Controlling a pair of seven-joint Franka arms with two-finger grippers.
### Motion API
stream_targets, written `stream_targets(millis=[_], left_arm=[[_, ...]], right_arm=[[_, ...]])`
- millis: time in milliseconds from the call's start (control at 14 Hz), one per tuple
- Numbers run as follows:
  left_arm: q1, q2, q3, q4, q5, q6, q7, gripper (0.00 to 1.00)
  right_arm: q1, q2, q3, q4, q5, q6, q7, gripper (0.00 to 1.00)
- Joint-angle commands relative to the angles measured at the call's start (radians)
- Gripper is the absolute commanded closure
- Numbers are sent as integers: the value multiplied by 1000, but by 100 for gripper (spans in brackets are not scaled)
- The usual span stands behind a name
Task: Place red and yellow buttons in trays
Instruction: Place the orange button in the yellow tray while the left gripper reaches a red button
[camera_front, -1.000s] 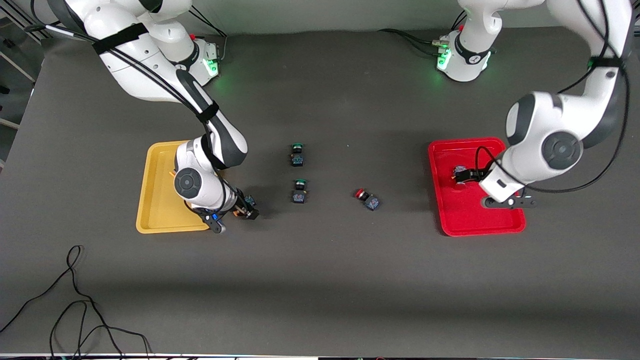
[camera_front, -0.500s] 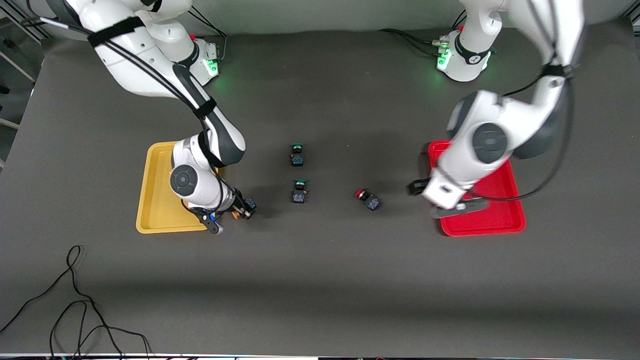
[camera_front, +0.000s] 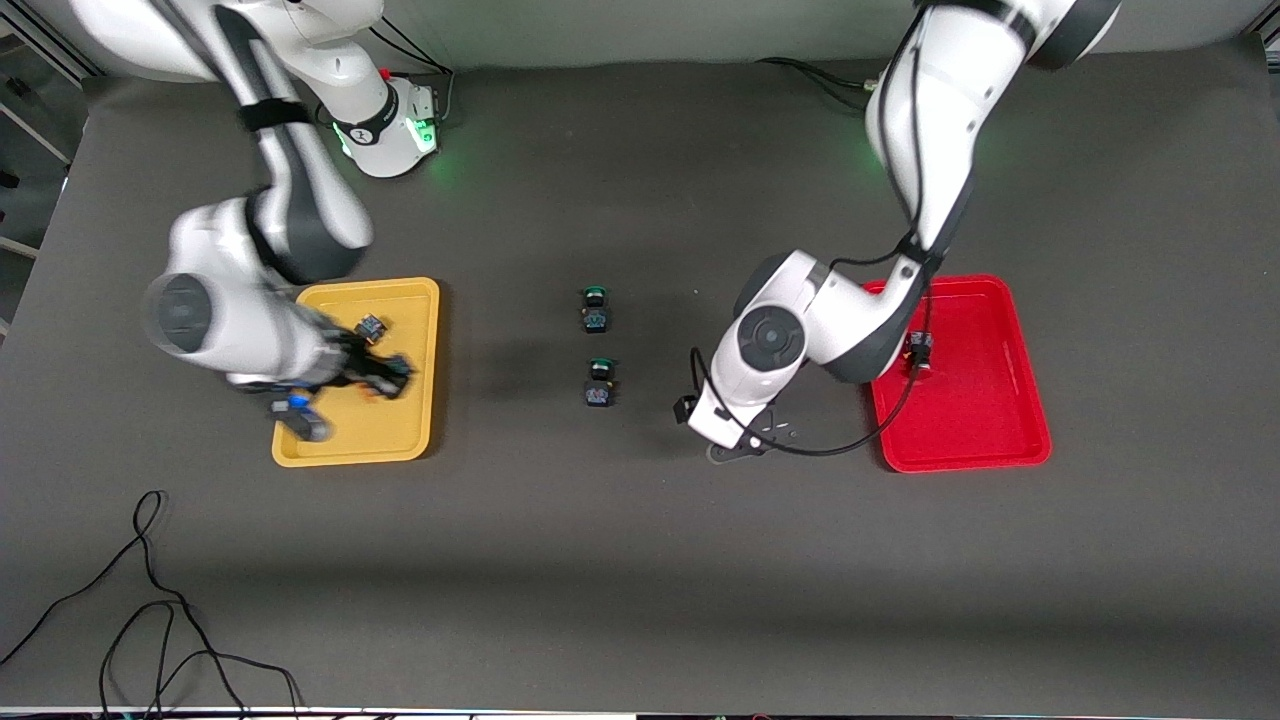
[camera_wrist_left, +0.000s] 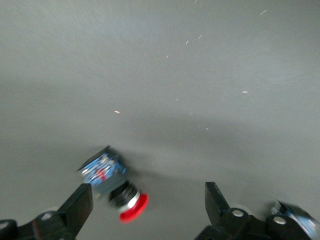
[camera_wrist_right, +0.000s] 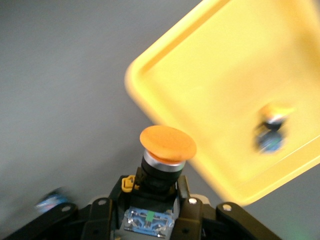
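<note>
My left gripper's fingers are above the red-capped button's body (camera_wrist_left: 106, 172) and would miss it if they closed now. They need to go down before they close on the red-capped button.
My right gripper (camera_wrist_right: 159, 200) is shut on a yellow-capped button (camera_wrist_right: 166, 150) and holds it over the yellow tray (camera_front: 410, 300), where it also shows in the front view (camera_front: 385, 376). A second yellow button (camera_front: 370, 327) lies in that tray and shows in the right wrist view (camera_wrist_right: 271, 131). My left gripper (camera_wrist_left: 146, 205) is open and low over the table beside the red tray (camera_front: 1000, 430). A red-capped button (camera_wrist_left: 114, 184) lies on its side between the fingers. The left arm hides it in the front view. A dark button (camera_front: 918, 346) lies in the red tray.
Two green-capped buttons (camera_front: 595, 310) (camera_front: 598, 384) lie mid-table between the trays. A black cable (camera_front: 150, 600) loops on the table near the front camera at the right arm's end.
My right gripper has lifted the yellow button off the table beside the yellow tray and carried it over the tray. My left arm has swung from the red tray to the red button.
</note>
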Motion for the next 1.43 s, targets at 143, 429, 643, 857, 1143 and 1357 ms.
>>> stream_targets(millis=[143,429,643,857,1143,1357], left_arm=[[-1,44,19,25,-1,-11,-61,0],[1,44,19,18,-2,-39,-182,0],[2,35,17,18,-6,-86,-274,0],[11,33,17,18,-6,-112,-399,0],[14,23,16,22,-33,-206,-480,0],[10,33,16,19,-35,-188,-551,0]], right_arm=[[-1,129,-92,-259,156,400,-335,94],[1,174,-90,-244,173,461,-339,88],[1,163,-90,-243,173,448,-337,0],[5,68,-92,-238,173,346,-328,0],[2,-199,-105,-184,147,97,-328,0],[2,-327,-116,-183,-36,71,-339,0]])
